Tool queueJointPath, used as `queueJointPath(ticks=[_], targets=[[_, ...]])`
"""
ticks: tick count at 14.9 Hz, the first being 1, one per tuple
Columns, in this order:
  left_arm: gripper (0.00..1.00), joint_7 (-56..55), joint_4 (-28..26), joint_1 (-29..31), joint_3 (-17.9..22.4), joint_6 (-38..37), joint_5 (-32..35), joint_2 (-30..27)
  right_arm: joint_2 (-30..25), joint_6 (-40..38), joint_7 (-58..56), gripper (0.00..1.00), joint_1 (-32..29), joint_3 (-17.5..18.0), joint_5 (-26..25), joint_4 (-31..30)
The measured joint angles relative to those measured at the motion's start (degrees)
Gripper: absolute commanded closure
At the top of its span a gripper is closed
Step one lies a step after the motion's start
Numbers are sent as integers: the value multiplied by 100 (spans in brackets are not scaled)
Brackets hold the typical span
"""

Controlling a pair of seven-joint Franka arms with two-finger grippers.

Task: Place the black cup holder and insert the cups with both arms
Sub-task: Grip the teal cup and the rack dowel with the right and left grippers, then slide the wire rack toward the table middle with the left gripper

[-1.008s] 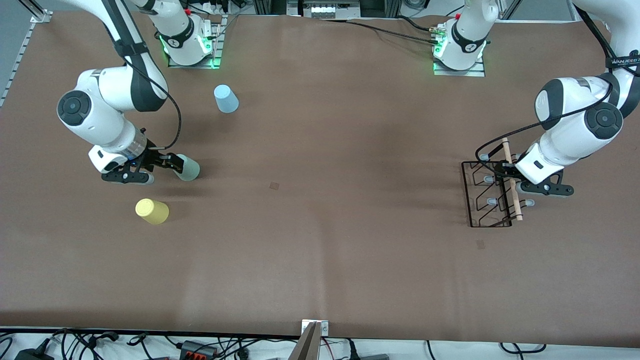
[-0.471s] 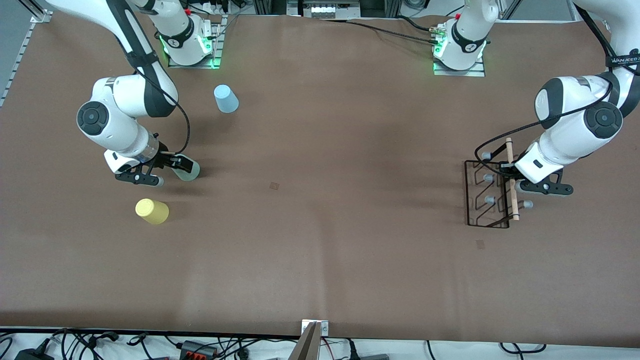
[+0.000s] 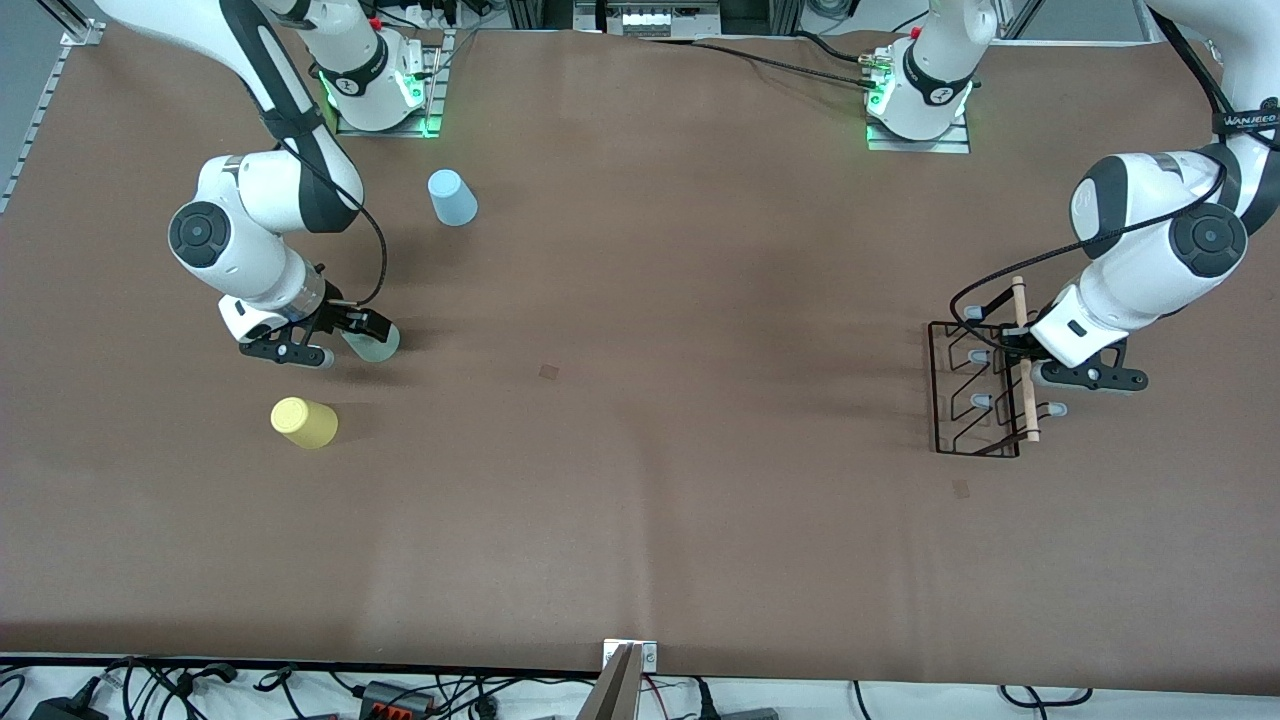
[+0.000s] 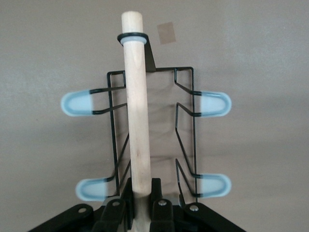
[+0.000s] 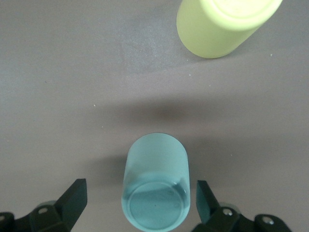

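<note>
My right gripper takes hold of the sage green cup by its closed bottom end (image 3: 374, 338) next, to insert it into the black cup holder (image 3: 1030, 400).
The black cup holder (image 3: 1030, 400) is at the left arm's end of the table. My left gripper (image 3: 1012, 345) is shut on its wooden rod handle (image 4: 135, 96), with the fingers (image 4: 174, 191) clamped on the rod; pale-tipped pegs (image 4: 77, 104) stick out on both sides. The sage green cup (image 3: 382, 347) stands bottom up at the right arm's end. My right gripper (image 3: 365, 335) is open around it, with a gap on each side in the right wrist view (image 5: 140, 193). The yellow cup (image 3: 303, 421) lies nearer the front camera and shows in the right wrist view (image 5: 222, 24). The light blue cup (image 3: 452, 197) stands nearer the right arm's base.
Two small tape squares lie on the brown mat, one mid-table (image 3: 548, 371) and one near the holder (image 3: 960, 488). The arm bases (image 3: 915, 100) stand along the edge away from the camera. A metal bracket (image 3: 630, 660) and cables line the near edge.
My right gripper has slid toward the green cup and now straddles it. My left gripper has closed on the holder's rod.
</note>
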Motion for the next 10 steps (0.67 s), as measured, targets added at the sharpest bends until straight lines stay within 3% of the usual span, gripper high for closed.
queueJointPath(ticks=[4, 6, 10], targets=[[99, -285, 1003, -41, -362, -1550, -10, -31, 0, 38, 4, 0, -2, -5, 0, -100], [99, -1039, 1482, -73, -884, -2183, -14, -57, 1, 140, 5, 0, -2, -7, 0, -207], [99, -2892, 1833, -204, -2108, -2362, -19, -14, 2, 348, 6, 0, -1, -8, 0, -414]])
